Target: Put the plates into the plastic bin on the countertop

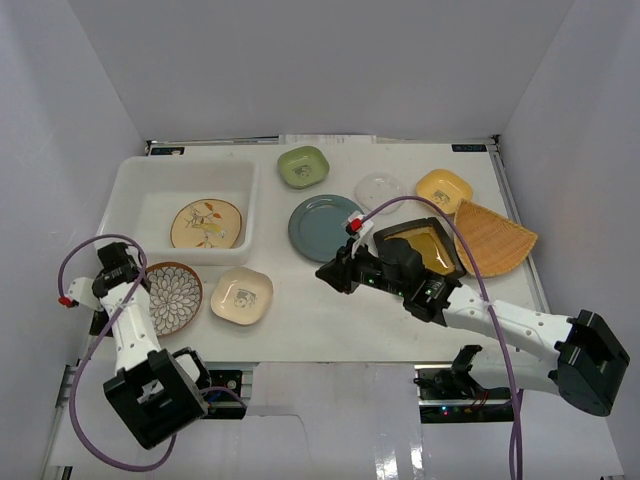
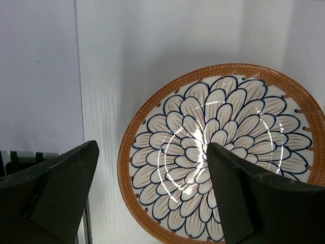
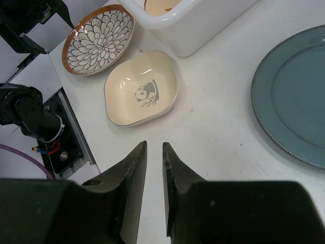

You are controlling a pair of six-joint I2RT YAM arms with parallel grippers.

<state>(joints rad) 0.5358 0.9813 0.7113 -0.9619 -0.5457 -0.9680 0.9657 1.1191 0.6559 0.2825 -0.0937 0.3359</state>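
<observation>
The brown patterned plate point(image 2: 223, 152) would stay on the countertop if I lifted my left gripper now, because my left gripper's fingers are wide apart above the brown patterned plate's rim point(image 2: 122, 159).
The plastic bin point(image 1: 135, 195) stands at the left of the countertop point(image 1: 330, 320) with a cream floral plate point(image 1: 206, 223) inside. A brown patterned plate point(image 2: 223, 152) lies in front of the bin. My left gripper point(image 2: 152, 146) hovers open over that plate's left rim, one finger on each side. A cream square plate point(image 3: 141, 88) lies beside it. My right gripper point(image 3: 155, 145) hangs over bare countertop between this dish and the blue-grey plate point(image 3: 299, 96), jaws parted by a narrow gap with nothing between them.
At the back lie a green dish point(image 1: 303, 166), a clear dish point(image 1: 380, 190) and a yellow dish point(image 1: 443, 189). A tan fan-shaped plate point(image 1: 493, 238) and a black-and-yellow square plate point(image 1: 420, 245) sit at the right, behind my right arm. White walls enclose the countertop.
</observation>
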